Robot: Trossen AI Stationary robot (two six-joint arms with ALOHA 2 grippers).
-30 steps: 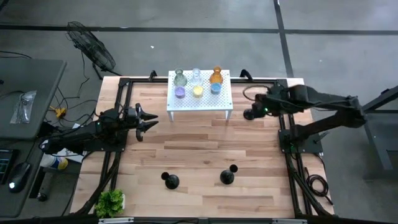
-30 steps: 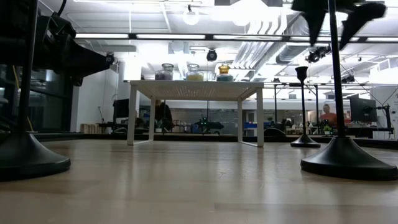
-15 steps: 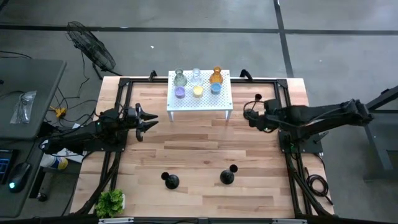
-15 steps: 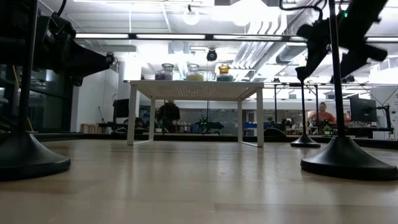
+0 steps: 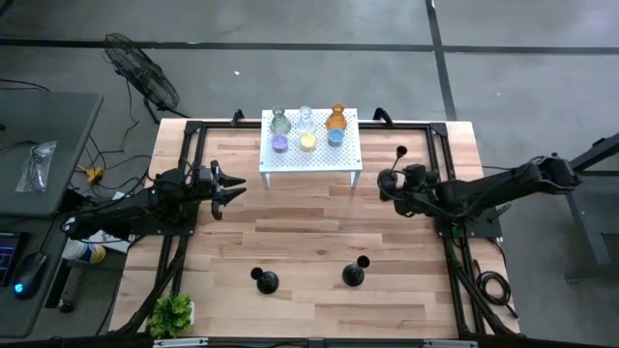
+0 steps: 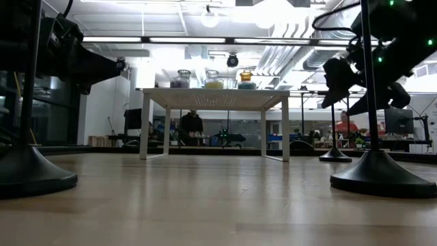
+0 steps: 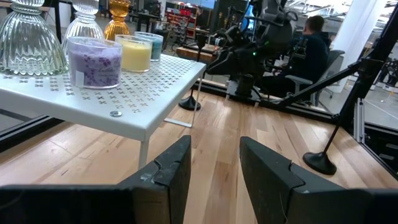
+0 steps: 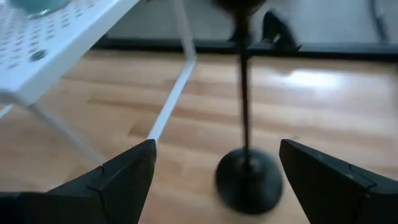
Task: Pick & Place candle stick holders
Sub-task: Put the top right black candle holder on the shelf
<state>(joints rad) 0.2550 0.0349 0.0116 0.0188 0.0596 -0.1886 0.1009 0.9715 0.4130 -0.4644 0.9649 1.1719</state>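
My right gripper's fingers are short of the stem of the black holder by the stand, so I should move them about 5 cm toward the stem point(image 5: 400, 159) and about 1 cm up before closing on it.
Three black candle stick holders stand on their round bases on the wooden table: two near the front edge point(image 5: 268, 283) point(image 5: 353, 276) and one point(image 8: 247, 177) right of the white stand point(image 5: 309, 159). My right gripper point(image 8: 217, 149) is open and at about the height of the stand's top, facing that third holder's stem, touching nothing. Several glass cups point(image 5: 308, 130) rest on top of the stand. My left gripper point(image 5: 228, 184) waits open and level at the table's left, pointing toward the stand.
A small green plant point(image 5: 172, 311) sits at the near left corner. Black frame rails point(image 5: 189, 155) run along the table's sides. In the low view the two near holders point(image 6: 382, 179) point(image 6: 31, 171) loom large, and people point(image 6: 191, 126) move in the room behind.
My right gripper has come down from high above the table to about the height of the third holder's upper stem. It has tipped from pointing steeply down toward a shallow slant and has stayed open. The holders and cups have not moved.
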